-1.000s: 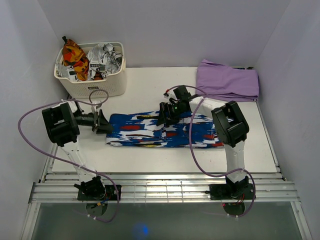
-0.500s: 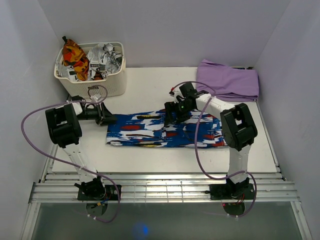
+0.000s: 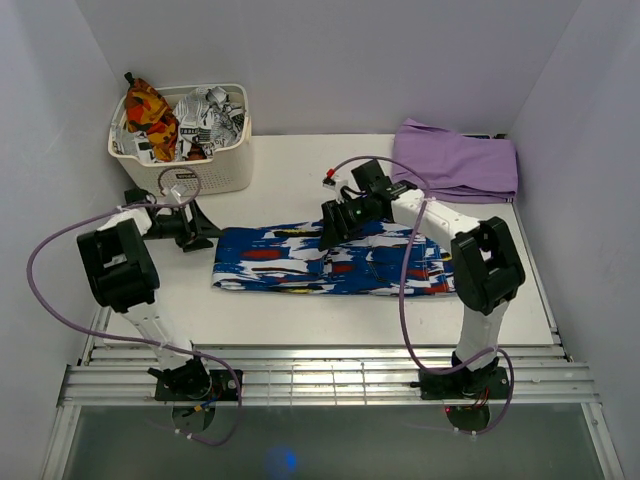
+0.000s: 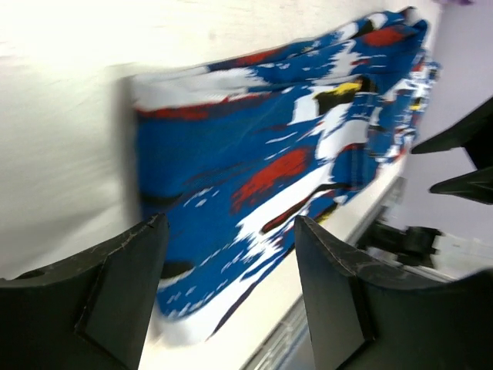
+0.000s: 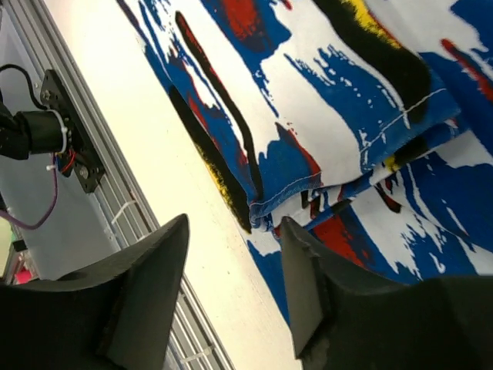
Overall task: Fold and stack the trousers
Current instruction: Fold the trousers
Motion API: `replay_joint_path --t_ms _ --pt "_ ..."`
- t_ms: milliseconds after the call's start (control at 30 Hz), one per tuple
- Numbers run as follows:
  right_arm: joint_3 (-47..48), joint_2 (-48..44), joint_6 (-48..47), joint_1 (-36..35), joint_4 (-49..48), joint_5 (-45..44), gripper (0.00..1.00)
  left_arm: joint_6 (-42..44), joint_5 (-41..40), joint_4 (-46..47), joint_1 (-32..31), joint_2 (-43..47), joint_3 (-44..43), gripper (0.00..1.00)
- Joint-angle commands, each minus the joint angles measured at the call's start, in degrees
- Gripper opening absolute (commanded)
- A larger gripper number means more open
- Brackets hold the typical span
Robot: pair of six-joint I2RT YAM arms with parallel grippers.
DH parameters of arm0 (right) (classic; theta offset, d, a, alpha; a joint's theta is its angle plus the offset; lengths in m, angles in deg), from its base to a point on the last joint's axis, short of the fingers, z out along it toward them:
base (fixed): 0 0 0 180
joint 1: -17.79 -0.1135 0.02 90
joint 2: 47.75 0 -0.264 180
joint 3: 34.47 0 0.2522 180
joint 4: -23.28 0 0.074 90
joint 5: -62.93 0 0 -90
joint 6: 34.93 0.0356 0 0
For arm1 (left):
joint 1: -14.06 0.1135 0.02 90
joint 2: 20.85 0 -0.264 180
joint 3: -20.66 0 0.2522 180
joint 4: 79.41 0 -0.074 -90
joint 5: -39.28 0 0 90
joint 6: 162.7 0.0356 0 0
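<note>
My left gripper grabs the edge of the folded trousers' end beside it next, to fold that end onto the opposite end.
The trousers [image 3: 330, 262], bright blue with white, red, black and yellow streaks, lie folded into a long flat strip across the middle of the table. My left gripper [image 3: 207, 232] is open and empty, just off the strip's left end, at its far corner. In the left wrist view the trousers [image 4: 269, 154] lie ahead of the open gripper [image 4: 231, 262]. My right gripper [image 3: 328, 231] is open and empty, over the far edge of the strip near its middle. In the right wrist view a folded layer edge of the trousers [image 5: 347, 100] lies just beyond the open gripper [image 5: 231, 254].
A cream basket [image 3: 200, 175] holding orange-red and black-and-white clothes stands at the back left. A folded lilac-purple garment [image 3: 455, 160] lies at the back right. Walls close in the table on three sides. Metal rails [image 3: 330, 375] run along the near edge.
My left gripper has drawn back from the trousers' left end, towards the basket. My right gripper has risen above the far edge. The trousers have stayed flat.
</note>
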Motion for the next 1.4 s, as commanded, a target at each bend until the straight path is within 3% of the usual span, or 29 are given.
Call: replay_joint_path --t_ms 0,167,500,600,733,867,1067,1167,1200,1367 --pt "-0.6 4.2 -0.7 -0.2 -0.5 1.9 0.55 9.8 -8.9 -7.8 3.2 5.8 0.2 0.77" --pt "-0.4 9.7 -2.5 -0.2 0.5 -2.5 0.52 15.9 -16.8 -9.9 4.3 5.4 4.2 0.78" --pt "0.6 16.8 -5.0 -0.3 1.6 -7.4 0.47 14.1 -9.4 -3.4 0.8 -1.0 8.8 0.65" --pt "0.5 17.4 -5.2 -0.3 1.7 -7.7 0.46 12.0 -8.2 -1.7 0.0 -2.6 8.7 0.57" --pt "1.4 18.1 -5.0 -0.2 1.9 -7.1 0.46 7.2 -11.0 1.5 0.1 -2.3 8.7 0.42" --pt "1.8 14.5 -5.3 0.7 2.4 -6.7 0.47 3.2 -16.9 3.1 0.5 2.2 7.1 0.0" --pt "2.1 6.5 -8.2 7.1 6.9 -6.3 0.58 4.1 -25.4 -2.6 1.3 10.5 0.4 0.0" --pt "1.7 1.6 -10.2 13.2 10.9 -6.2 0.72 6.0 -29.4 -6.3 0.9 14.0 -3.1 0.0" --pt "1.3 -0.7 -10.8 17.2 12.1 -6.3 0.78 5.7 -35.3 -7.1 0.3 14.8 -5.1 0.0" --pt "-1.4 -4.3 -15.3 30.5 18.8 -7.1 0.91 4.6 -47.9 -9.8 -6.4 21.5 -9.3 0.0"
